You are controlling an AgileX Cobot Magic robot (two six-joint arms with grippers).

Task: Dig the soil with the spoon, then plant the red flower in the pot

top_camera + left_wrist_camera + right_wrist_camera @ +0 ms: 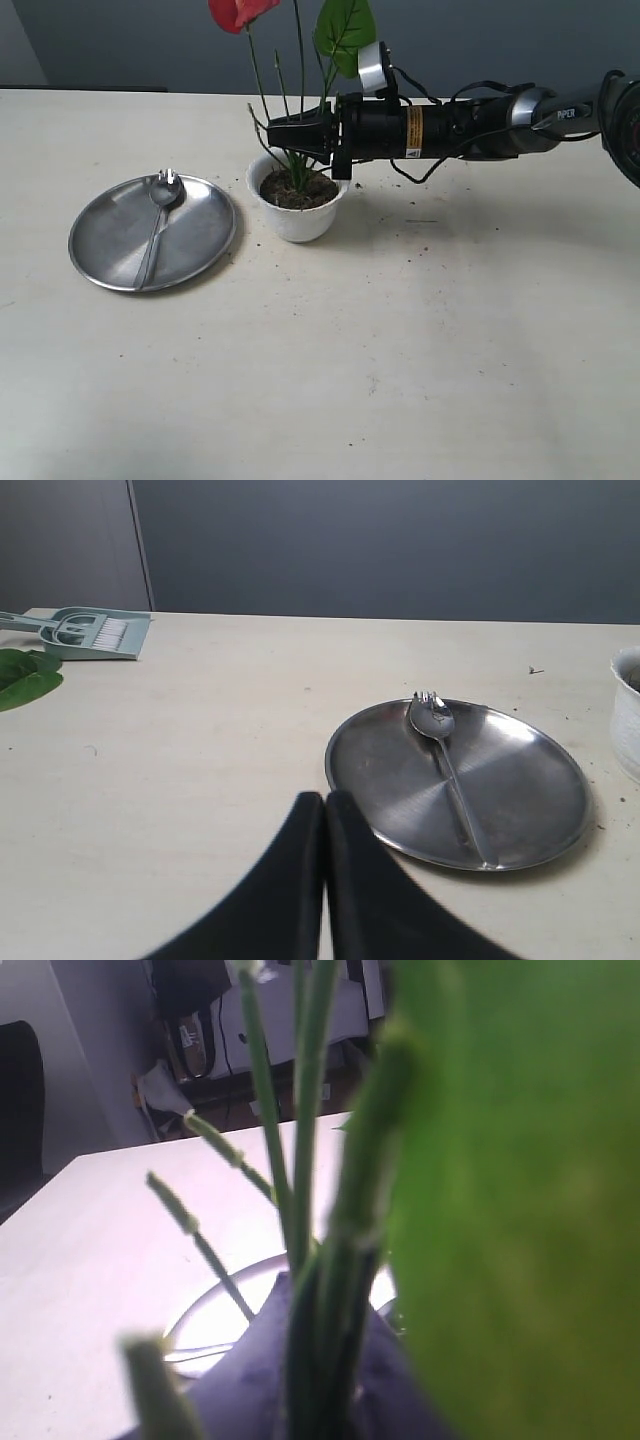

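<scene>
I should open my right gripper now: the red flower [243, 12] has stems that reach the dark soil inside the pot's rim [282, 194], so the flower would rest in the pot.
The red flower [243, 12] stands upright with its stems [296, 165] in the dark soil [300, 191] of the white pot [297, 222]. My right gripper [285, 135] reaches in from the right above the pot and is shut on the stem bundle [330, 1310]; the broad green leaf [520, 1210] blocks much of the right wrist view. The spork [158, 218] lies on the steel plate [110, 245] to the left of the pot. My left gripper [325, 802] is shut and empty, held back from the plate and out of the exterior view, with the spork [447, 765] beyond it.
A pale green dustpan with a brush [95, 632] and a loose green leaf [25, 677] lie on the table in the left wrist view. Crumbs of soil are scattered on the table around the pot [420, 255].
</scene>
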